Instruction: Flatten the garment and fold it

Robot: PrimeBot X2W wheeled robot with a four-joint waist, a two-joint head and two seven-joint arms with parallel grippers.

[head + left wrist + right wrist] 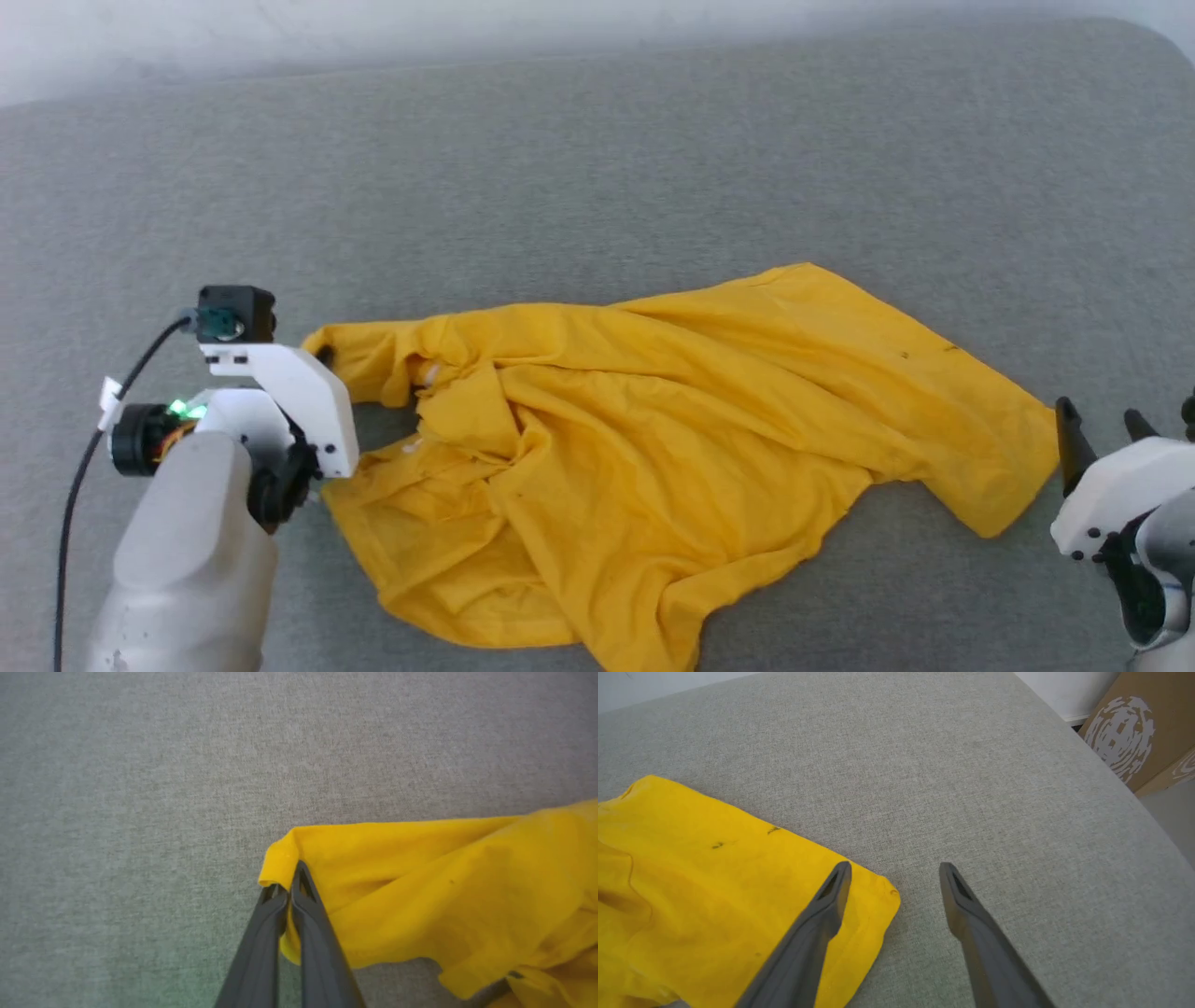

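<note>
I should next grab the T-shirt by its smooth end's corner [1046, 421] with my right gripper, to pull the yellow T-shirt's crumpled middle [627, 448] flat for folding.
The yellow T-shirt [653, 448] lies crumpled on the grey surface, spread from left to right, with no print showing. My left gripper [286, 882] is shut on a corner of the shirt's left end [280, 861]; in the head view that gripper [322, 359] sits at the garment's left edge. My right gripper [894, 872] is open just above the surface, its left finger [831, 900] over the shirt's right corner [873, 905] and its right finger [962, 900] over bare fabric. In the head view this gripper [1102, 429] stands just right of the shirt.
The grey cloth-covered surface [597, 168] extends far beyond the shirt on all sides. Its right edge curves down near a brown cardboard box [1143, 723] standing on the floor. A black cable [84, 467] runs along my left arm.
</note>
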